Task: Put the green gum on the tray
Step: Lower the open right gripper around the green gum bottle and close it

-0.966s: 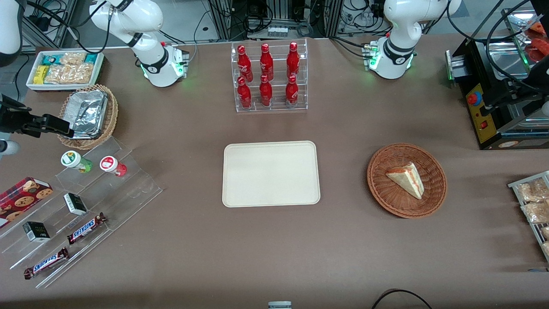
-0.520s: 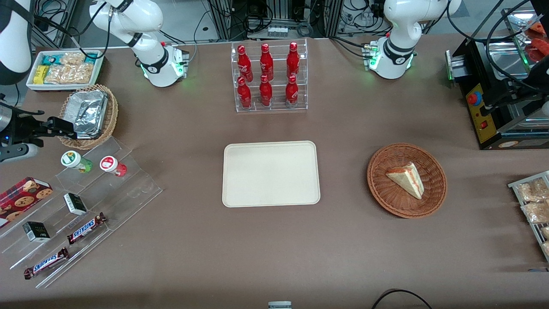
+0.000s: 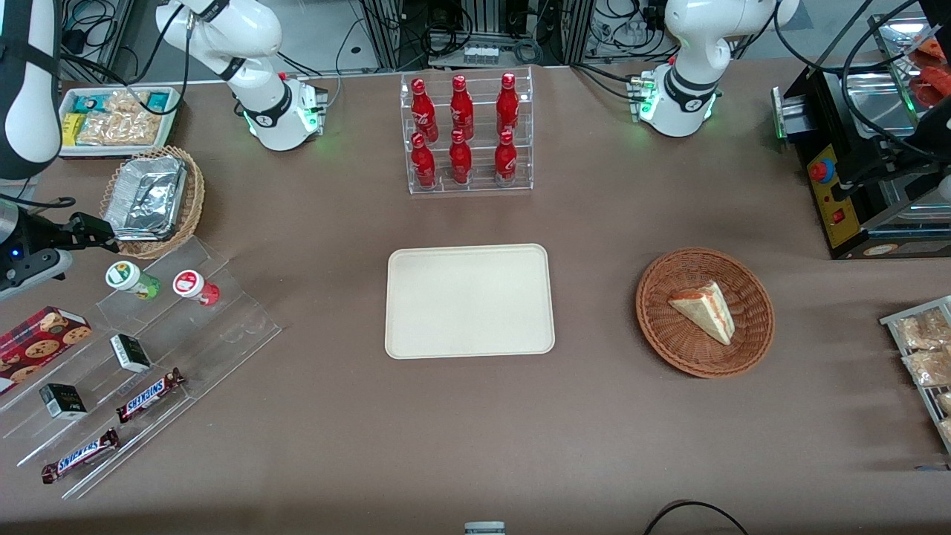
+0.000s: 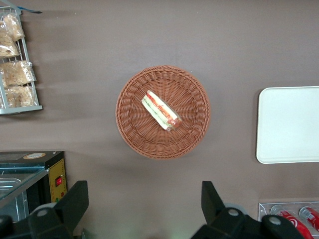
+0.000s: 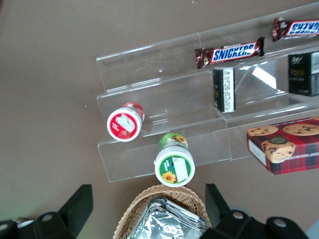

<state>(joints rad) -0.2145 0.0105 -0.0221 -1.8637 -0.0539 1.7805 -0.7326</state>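
Note:
Next, my gripper should grab the green gum bottle by its white lid [image 3: 119,275] to set it on the cream tray [image 3: 469,301].
The green gum [image 3: 132,279] is a small green bottle with a white, green-printed lid, standing on the top step of a clear acrylic stand [image 3: 223,327]. It also shows in the right wrist view, the green gum [image 5: 174,162] beside a like red bottle [image 5: 125,122]. My gripper [image 3: 93,229] hovers open and holding nothing, a little farther from the front camera than the green gum and above it, by the rim of a foil-filled wicker basket [image 3: 152,200]. In its own view the gripper [image 5: 148,204] straddles that basket [image 5: 167,216]. The cream tray [image 3: 469,301] lies bare at mid-table.
The stand's lower steps hold two dark boxes [image 3: 130,352] and Snickers bars [image 3: 149,394], and the top step also holds a cookie box [image 3: 41,338]. A rack of red bottles [image 3: 468,134] stands farther back than the tray. A brown basket with a sandwich [image 3: 704,312] lies toward the parked arm's end.
My gripper has drifted a little nearer the front camera, closer to the green gum, and drawn slightly off the foil basket. The gum and tray have not moved.

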